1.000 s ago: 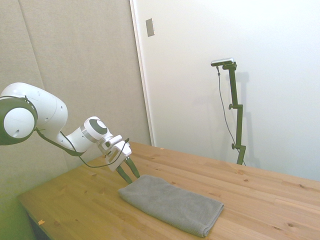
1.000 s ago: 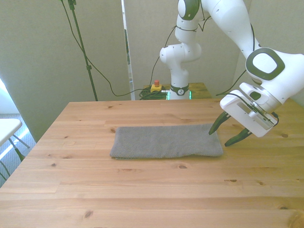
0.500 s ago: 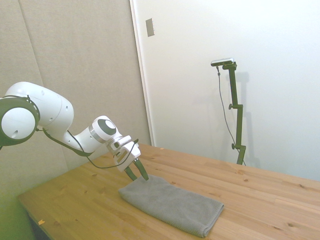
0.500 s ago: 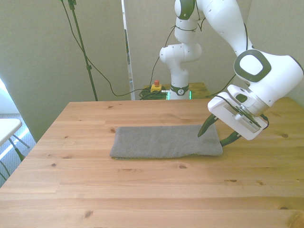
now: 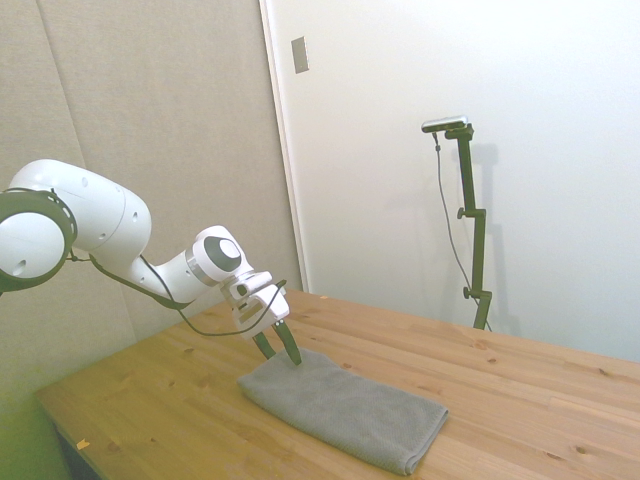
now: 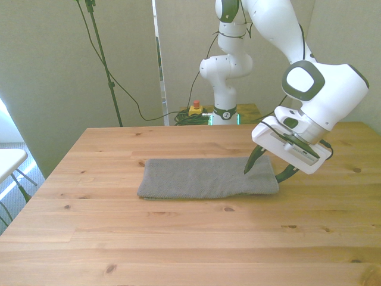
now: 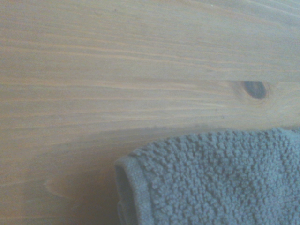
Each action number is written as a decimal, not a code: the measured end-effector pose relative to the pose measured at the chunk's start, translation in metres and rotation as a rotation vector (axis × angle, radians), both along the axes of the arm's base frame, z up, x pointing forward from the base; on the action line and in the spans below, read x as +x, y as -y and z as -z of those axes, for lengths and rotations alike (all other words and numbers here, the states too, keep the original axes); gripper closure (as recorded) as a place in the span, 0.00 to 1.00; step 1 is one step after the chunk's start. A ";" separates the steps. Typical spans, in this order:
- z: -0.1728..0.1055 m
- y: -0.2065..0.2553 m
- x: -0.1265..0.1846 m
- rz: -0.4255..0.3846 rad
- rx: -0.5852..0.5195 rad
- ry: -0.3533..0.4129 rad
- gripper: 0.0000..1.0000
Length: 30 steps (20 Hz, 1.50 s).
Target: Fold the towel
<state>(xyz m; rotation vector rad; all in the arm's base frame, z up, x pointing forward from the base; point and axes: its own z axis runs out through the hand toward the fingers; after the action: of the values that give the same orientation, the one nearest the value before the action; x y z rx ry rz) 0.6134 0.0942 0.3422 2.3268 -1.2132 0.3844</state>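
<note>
The towel should be folded next, so my gripper should take hold of its hemmed end (image 6: pixel 272 178). The layers stand up slightly there, while the rest of the towel (image 6: pixel 205 177) lies flat.
The grey towel (image 6: pixel 205 177) lies flat on the wooden table as a long, layered rectangle (image 5: pixel 345 405). My gripper (image 6: pixel 263 174) hangs open over the towel's end at the front view's right. One dark finger is above the cloth and the other is just past its edge. In the side view the gripper (image 5: pixel 279 346) stands tilted over the towel's far-left end. The wrist view shows a hemmed corner of the towel (image 7: pixel 220 180) on bare wood. Nothing is between the fingers.
The wooden table (image 6: pixel 178 238) spreads wide around the towel. A dark knot (image 7: pixel 255 89) marks the wood near the towel's corner. A white table edge (image 6: pixel 9 161) shows at the front view's far left.
My gripper has moved from beside the towel's end to over it, shifting toward the front view's left. The fingers stay open. The towel has not moved.
</note>
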 end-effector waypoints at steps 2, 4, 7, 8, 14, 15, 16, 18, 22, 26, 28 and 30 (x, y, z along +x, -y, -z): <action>-0.001 0.000 0.000 -0.008 0.011 0.012 1.00; -0.001 0.000 -0.001 -0.017 0.020 0.023 1.00; 0.000 -0.004 -0.002 -0.034 0.033 0.034 1.00; 0.001 -0.005 -0.002 -0.038 0.035 0.036 1.00; 0.004 -0.010 -0.004 -0.054 0.046 0.042 1.00; 0.005 -0.010 -0.004 -0.055 0.047 0.041 1.00; 0.006 -0.010 -0.005 -0.056 0.047 0.040 1.00; 0.007 -0.011 -0.005 -0.059 0.049 0.040 1.00; 0.010 -0.011 -0.008 -0.063 0.051 0.037 1.00; 0.003 -0.004 -0.018 -0.049 0.066 0.035 1.00; -0.007 0.004 -0.024 -0.044 0.081 0.047 1.00; -0.022 0.014 -0.028 -0.039 0.089 0.063 1.00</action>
<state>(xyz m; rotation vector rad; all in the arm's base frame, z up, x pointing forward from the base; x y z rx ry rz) 0.5853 0.0802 0.3640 2.4340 -1.2389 0.4289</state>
